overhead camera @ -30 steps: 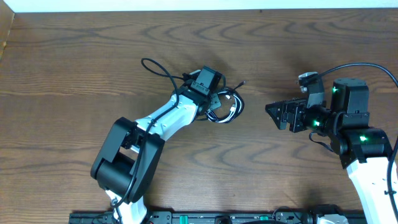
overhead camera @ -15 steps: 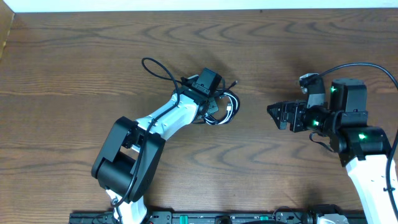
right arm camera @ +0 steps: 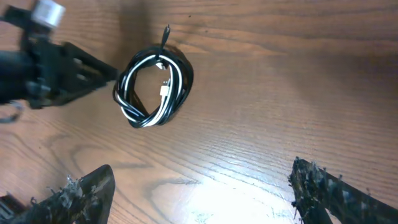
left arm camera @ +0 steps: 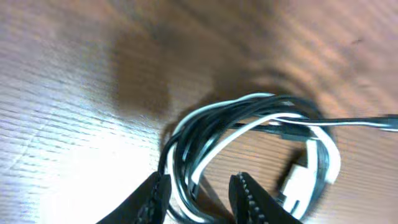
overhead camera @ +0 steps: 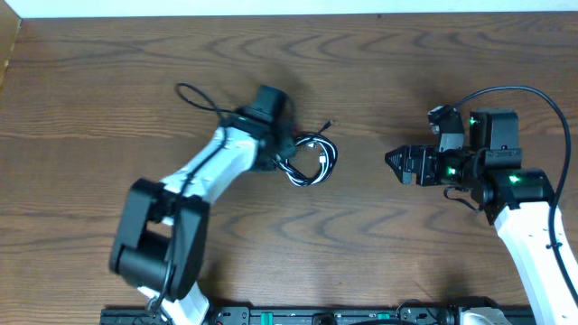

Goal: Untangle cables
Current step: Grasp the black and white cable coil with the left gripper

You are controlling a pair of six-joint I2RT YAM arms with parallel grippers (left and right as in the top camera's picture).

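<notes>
The coil (left arm camera: 261, 99) has cable parts at its rim farthest from my right gripper. My left gripper should grab it by those parts next, so the coil's opposite rim stays free to untangle the cables.
The cables (overhead camera: 312, 160) lie as one small coil of black and white strands on the wooden table (overhead camera: 406, 63), near the centre. My left gripper (overhead camera: 287, 153) sits at the coil's left rim. In the left wrist view its jaws (left arm camera: 200, 186) stand apart, open, with the coil's (left arm camera: 261, 99) near strands passing between them beside the left finger and a gap to the right finger. A white plug (left arm camera: 297, 180) lies inside the loop. My right gripper (overhead camera: 393, 161) is open wide to the right, apart from the coil (right arm camera: 185, 81); its fingers (right arm camera: 81, 193) frame bare wood.
The left arm's thick black wire (overhead camera: 194, 95) loops over the table left of the wrist. The right arm's wire (overhead camera: 515, 90) arcs above its body. The table's far edge (overhead camera: 289, 14) runs along the top. The left arm (right arm camera: 50, 62) shows in the right wrist view.
My left arm has swung left and pulled the coil slightly left and down the picture. Its jaws have widened. The right gripper has barely shifted.
</notes>
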